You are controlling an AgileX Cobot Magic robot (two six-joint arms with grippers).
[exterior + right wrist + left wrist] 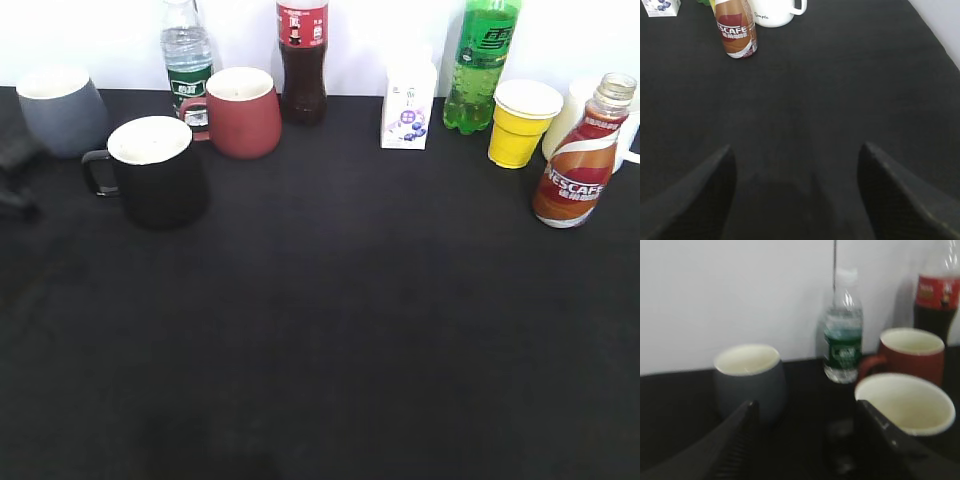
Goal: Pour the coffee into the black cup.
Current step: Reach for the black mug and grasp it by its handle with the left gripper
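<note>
The black cup (160, 185) should next be held by its loop handle (96, 172), so my left gripper should grab it there to keep it steady for the pour.
The coffee bottle (577, 160), with a red-orange-and-white NESCAFE label and no cap, stands upright at the right of the black table. It also shows far ahead and to the left in the right wrist view (736, 32). The black cup (152, 172), white inside, stands at the left with its handle pointing left. In the left wrist view the black cup (905, 405) sits just right of my right finger. My left gripper (807, 412) is open and empty, low beside the cup. My right gripper (796, 152) is open and empty over bare table. It is out of the exterior view.
A grey mug (60, 108), water bottle (187, 60), dark red mug (240, 112), dark cola bottle (302, 65), small carton (408, 105), green bottle (482, 65) and yellow cup (522, 122) line the back. A white mug (772, 10) stands behind the coffee.
</note>
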